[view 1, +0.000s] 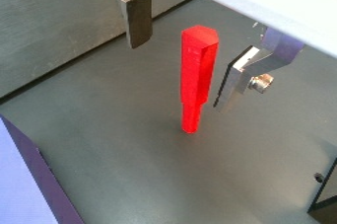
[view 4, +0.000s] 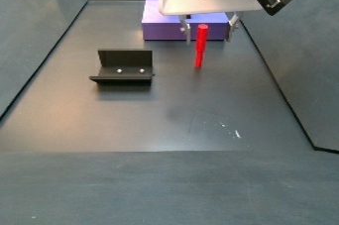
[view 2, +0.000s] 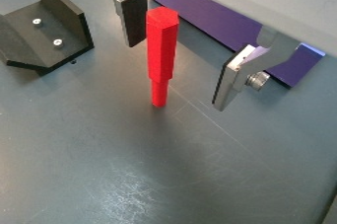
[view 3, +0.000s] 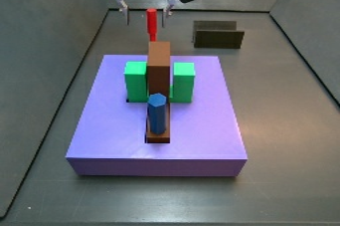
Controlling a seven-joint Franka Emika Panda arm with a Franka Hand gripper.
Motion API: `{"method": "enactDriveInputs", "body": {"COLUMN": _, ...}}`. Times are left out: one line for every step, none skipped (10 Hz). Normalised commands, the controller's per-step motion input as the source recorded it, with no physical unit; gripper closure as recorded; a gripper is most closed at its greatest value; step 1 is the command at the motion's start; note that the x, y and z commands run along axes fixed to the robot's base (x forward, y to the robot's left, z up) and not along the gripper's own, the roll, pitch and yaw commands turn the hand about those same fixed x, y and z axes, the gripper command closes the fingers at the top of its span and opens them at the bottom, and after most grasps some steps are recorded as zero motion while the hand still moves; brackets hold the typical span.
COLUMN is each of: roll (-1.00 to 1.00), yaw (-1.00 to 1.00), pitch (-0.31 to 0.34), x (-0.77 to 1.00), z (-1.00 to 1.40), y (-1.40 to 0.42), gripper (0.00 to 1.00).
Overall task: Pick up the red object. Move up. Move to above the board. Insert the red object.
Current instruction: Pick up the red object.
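Note:
The gripper grabs the red object by its upper part [view 1: 199, 52] next, which leaves its lower end free to go into the board.
The red object [view 1: 198, 75] is a slim red peg that stands upright on the dark floor; it also shows in the other wrist view [view 2: 161, 55] and in both side views [view 3: 153, 23] [view 4: 201, 47]. My gripper [view 1: 187, 50] [view 2: 180, 48] is open, with one finger on each side of the peg's upper part and a gap on both sides. In the side views the gripper [view 3: 150, 7] [view 4: 207, 19] hangs right over the peg. The board [view 3: 159, 76], a narrow brown strip, lies on the purple slab [view 3: 200, 120] between green blocks [view 3: 135, 81] and carries the blue peg [view 3: 157, 113].
The fixture [view 4: 123, 67] [view 2: 46, 33] [view 3: 218, 37] stands on the floor beside the peg. The purple slab's edge [view 2: 218, 26] [view 4: 162, 31] lies just behind the gripper. Dark walls ring the floor.

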Motion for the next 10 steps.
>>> {"method": "enactDriveInputs", "body": {"roll": 0.00, "yaw": -0.09, "pitch": 0.000, "x": 0.00, "z": -0.02, "y": 0.00, "gripper": 0.00}}
{"method": "enactDriveInputs", "body": {"roll": 0.00, "yaw": 0.00, "pitch": 0.000, "x": 0.00, "z": 0.00, "y": 0.00, "gripper": 0.00}}
{"method": "enactDriveInputs", "body": {"roll": 0.00, "yaw": 0.00, "pitch": 0.000, "x": 0.00, "z": 0.00, "y": 0.00, "gripper": 1.00}}
{"method": "enactDriveInputs", "body": {"roll": 0.00, "yaw": 0.00, "pitch": 0.000, "x": 0.00, "z": 0.00, "y": 0.00, "gripper": 1.00}}
{"method": "enactDriveInputs", "body": {"roll": 0.00, "yaw": 0.00, "pitch": 0.000, "x": 0.00, "z": 0.00, "y": 0.00, "gripper": 1.00}}
{"method": "enactDriveInputs", "body": {"roll": 0.00, "yaw": 0.00, "pitch": 0.000, "x": 0.00, "z": 0.00, "y": 0.00, "gripper": 1.00}}
{"method": "enactDriveInputs", "body": {"roll": 0.00, "yaw": 0.00, "pitch": 0.000, "x": 0.00, "z": 0.00, "y": 0.00, "gripper": 1.00}}
{"method": "enactDriveInputs", "body": {"roll": 0.00, "yaw": 0.00, "pitch": 0.000, "x": 0.00, "z": 0.00, "y": 0.00, "gripper": 1.00}}
{"method": "enactDriveInputs", "body": {"roll": 0.00, "yaw": 0.00, "pitch": 0.000, "x": 0.00, "z": 0.00, "y": 0.00, "gripper": 1.00}}
{"method": "enactDriveInputs", "body": {"roll": 0.00, "yaw": 0.00, "pitch": 0.000, "x": 0.00, "z": 0.00, "y": 0.00, "gripper": 1.00}}
